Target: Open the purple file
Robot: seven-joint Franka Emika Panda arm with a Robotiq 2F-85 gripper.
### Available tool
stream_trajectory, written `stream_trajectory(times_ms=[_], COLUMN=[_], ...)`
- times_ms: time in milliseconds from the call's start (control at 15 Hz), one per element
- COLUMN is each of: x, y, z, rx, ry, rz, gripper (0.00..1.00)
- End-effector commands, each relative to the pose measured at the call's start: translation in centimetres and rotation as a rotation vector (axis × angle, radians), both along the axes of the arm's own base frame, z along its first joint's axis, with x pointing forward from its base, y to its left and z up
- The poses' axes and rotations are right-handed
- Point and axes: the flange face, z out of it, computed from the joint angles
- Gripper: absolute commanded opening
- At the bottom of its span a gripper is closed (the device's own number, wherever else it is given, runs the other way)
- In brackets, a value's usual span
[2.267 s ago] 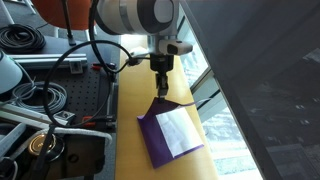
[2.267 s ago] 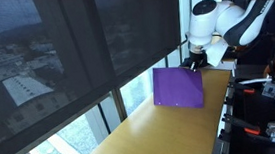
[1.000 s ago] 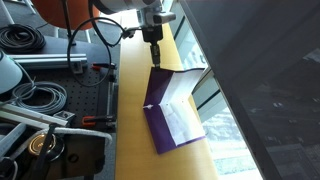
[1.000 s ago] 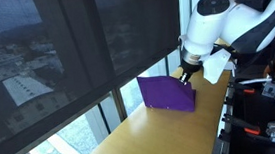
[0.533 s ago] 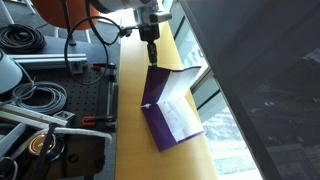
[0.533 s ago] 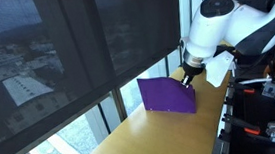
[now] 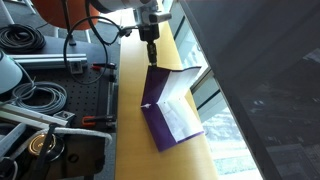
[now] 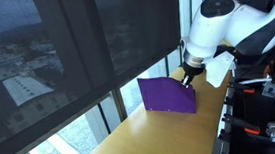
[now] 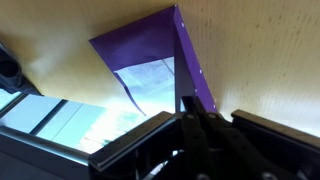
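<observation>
I will let go of the purple cover with my gripper, since the cover in its fingers leans past its fold over the yellow tabletop strip (image 7: 130, 90) (image 9: 250, 65).
The purple file (image 7: 168, 112) lies on the yellow tabletop strip (image 7: 130, 90) with its cover lifted upright, so white paper sheets (image 7: 178, 118) show inside. In an exterior view the raised cover (image 8: 167, 94) stands like a wall. My gripper (image 7: 151, 62) is shut on the cover's top corner and holds it up; it also shows in an exterior view (image 8: 187, 76). In the wrist view the cover (image 9: 190, 70) runs edge-on into my closed fingers (image 9: 192, 112), with the paper (image 9: 148, 80) to its left.
Large windows (image 8: 75, 52) with dark shades run along the strip's far side. A black perforated bench (image 7: 60, 105) with coiled cables (image 7: 35, 98) and tools lies on the strip's other side. More yellow strip (image 8: 163, 140) stretches beyond the file.
Since 2.3 s ago my gripper has swung the raised cover further open. Over the last half second nothing visibly moves.
</observation>
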Motion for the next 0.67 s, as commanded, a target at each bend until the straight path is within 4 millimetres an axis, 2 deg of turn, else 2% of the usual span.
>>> stream_trajectory(times_ms=[0,333,400,467,600], x=[-0.62,-0.85,-0.95,-1.06,-1.37], y=[0.04,0.17,0.22,0.25,0.23], z=[0.33,0.24,0.22,0.21,0.06], rx=[0.001,0.006,0.013,0.017,0.02], ry=[0.001,0.006,0.009,0.014,0.023], rz=[-0.015,-0.007,-0.003,0.002,0.005], gripper=[0.0,0.0,0.26,0.27,0.4])
